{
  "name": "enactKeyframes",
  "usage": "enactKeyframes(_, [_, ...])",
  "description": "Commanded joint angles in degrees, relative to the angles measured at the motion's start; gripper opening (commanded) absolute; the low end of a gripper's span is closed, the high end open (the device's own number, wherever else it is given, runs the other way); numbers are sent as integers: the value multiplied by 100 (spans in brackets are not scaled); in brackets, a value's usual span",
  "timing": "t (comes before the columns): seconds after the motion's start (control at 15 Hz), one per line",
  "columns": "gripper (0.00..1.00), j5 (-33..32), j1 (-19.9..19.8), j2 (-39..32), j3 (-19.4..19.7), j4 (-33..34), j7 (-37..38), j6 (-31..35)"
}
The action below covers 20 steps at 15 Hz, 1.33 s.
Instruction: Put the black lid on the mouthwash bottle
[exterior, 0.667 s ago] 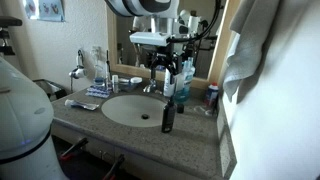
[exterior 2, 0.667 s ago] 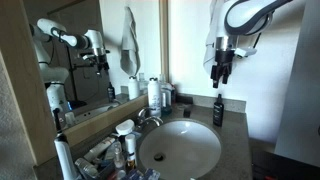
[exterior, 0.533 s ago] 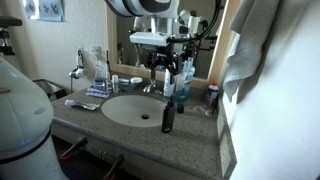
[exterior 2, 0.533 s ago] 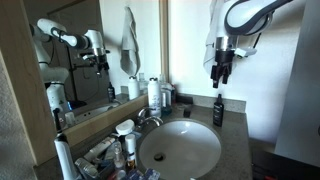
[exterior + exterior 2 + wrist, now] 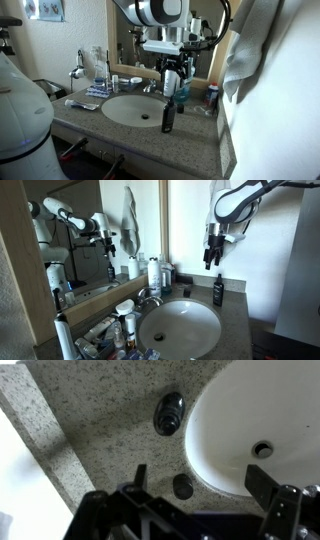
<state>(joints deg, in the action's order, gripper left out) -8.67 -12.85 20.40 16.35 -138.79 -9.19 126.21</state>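
Observation:
The black lid needs to sit on the mouthwash bottle with its bottom free. My gripper should next grab it from above by opposite sides of its round rim.
My gripper hangs open and empty above the counter, also seen in an exterior view. In the wrist view its fingers are spread wide over the counter beside the sink. A small round black lid lies on the speckled counter by the sink rim, between the fingers and well below them. The mouthwash bottle, clear with blue-teal liquid, stands by the mirror behind the sink. It is out of the wrist view. A slim dark bottle stands on the front counter and shows from above in the wrist view.
White oval sink with a faucet behind it. A taller white bottle and other toiletries line the mirror wall. Clutter sits at the counter's far end. A towel hangs at the side.
The arm has swung the gripper sideways toward the towel side and slightly lower. The gripper stays open. The bottles and lid have not moved.

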Motion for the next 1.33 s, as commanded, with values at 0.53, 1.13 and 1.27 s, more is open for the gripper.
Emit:
enactKeyframes(0.53, [100,1596,58,-2790,-120,1386,-1412,914])
enactKeyframes(1.13, [100,1603,-399,-3880,-531,2284,-1611,962])
enactKeyframes(1.27, [100,1605,-477,-4020,-610,2422,-1606,937])
